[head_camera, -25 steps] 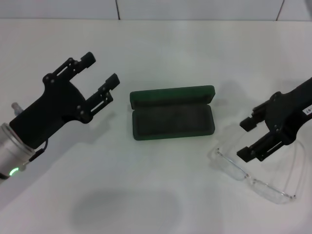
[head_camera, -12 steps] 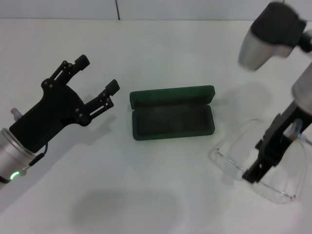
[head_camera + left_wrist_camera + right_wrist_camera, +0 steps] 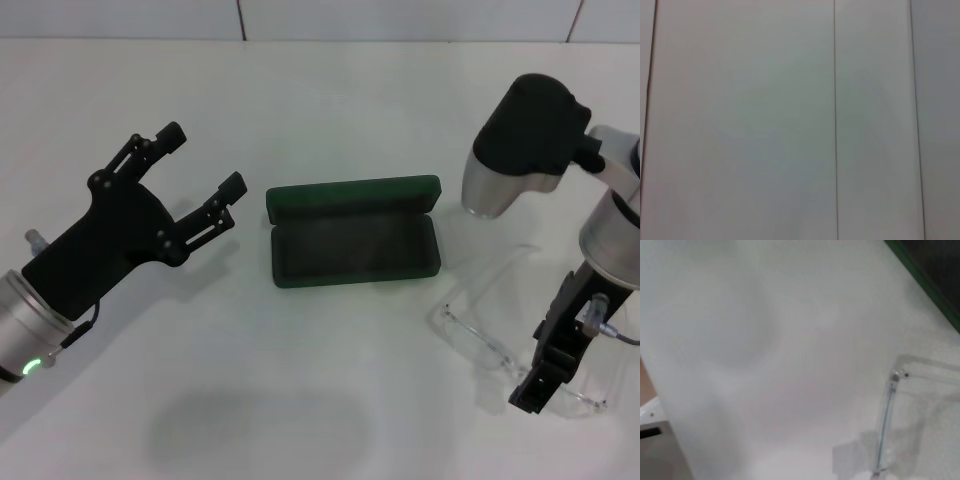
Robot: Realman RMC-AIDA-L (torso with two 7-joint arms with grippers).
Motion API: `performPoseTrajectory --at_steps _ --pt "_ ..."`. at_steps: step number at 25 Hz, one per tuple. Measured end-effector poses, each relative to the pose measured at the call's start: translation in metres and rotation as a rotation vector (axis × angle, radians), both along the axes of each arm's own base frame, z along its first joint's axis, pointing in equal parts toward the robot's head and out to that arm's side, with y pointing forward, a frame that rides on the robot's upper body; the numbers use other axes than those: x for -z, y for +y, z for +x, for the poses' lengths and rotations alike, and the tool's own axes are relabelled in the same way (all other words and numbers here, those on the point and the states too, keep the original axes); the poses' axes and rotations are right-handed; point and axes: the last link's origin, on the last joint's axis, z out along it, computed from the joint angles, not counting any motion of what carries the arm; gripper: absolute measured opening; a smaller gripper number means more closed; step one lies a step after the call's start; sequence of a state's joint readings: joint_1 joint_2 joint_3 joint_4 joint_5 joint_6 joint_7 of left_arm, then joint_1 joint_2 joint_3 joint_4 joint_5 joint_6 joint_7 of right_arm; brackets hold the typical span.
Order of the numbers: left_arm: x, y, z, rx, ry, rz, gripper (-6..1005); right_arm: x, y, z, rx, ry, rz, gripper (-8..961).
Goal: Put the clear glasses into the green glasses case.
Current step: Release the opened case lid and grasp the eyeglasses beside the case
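My right gripper's fingers are still above the front of the glasses, apart from their shadow, so my right gripper needs to go lower first and then close on the glasses.
The green glasses case (image 3: 355, 245) lies open in the middle of the table, lid (image 3: 352, 196) tilted back, dark grey inside empty. The clear glasses (image 3: 478, 343) rest on the table to its right, arms unfolded toward the back. My right gripper (image 3: 532, 393) points straight down onto the near right part of the glasses' front and shows edge-on. In the right wrist view, a hinge and lens edge of the glasses (image 3: 894, 376) are close, and a corner of the case (image 3: 932, 287) shows. My left gripper (image 3: 203, 157) hovers open left of the case, holding nothing.
The white table (image 3: 330, 90) runs back to a tiled wall. The right arm's grey and black elbow (image 3: 520, 150) hangs above the table behind the glasses. The left wrist view shows only pale panels with thin seams (image 3: 834, 120).
The right arm has swung its wrist from slanting to pointing straight down and dropped toward the near right end of the glasses. The left gripper has drifted slightly toward the front.
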State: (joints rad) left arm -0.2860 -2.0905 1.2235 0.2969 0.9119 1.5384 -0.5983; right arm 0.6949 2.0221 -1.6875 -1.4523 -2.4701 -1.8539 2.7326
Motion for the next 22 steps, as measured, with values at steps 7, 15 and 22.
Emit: performPoseTrajectory --at_steps 7,15,22 --pt "0.001 0.004 0.000 -0.015 0.005 0.003 880 0.005 -0.001 0.011 -0.030 0.015 0.009 811" --pt "0.003 0.004 -0.003 -0.025 0.020 0.016 880 0.013 0.000 0.016 -0.062 0.056 0.029 799" --pt "0.004 0.003 -0.003 -0.027 0.022 0.017 879 0.024 -0.004 0.016 -0.096 0.048 0.005 788"
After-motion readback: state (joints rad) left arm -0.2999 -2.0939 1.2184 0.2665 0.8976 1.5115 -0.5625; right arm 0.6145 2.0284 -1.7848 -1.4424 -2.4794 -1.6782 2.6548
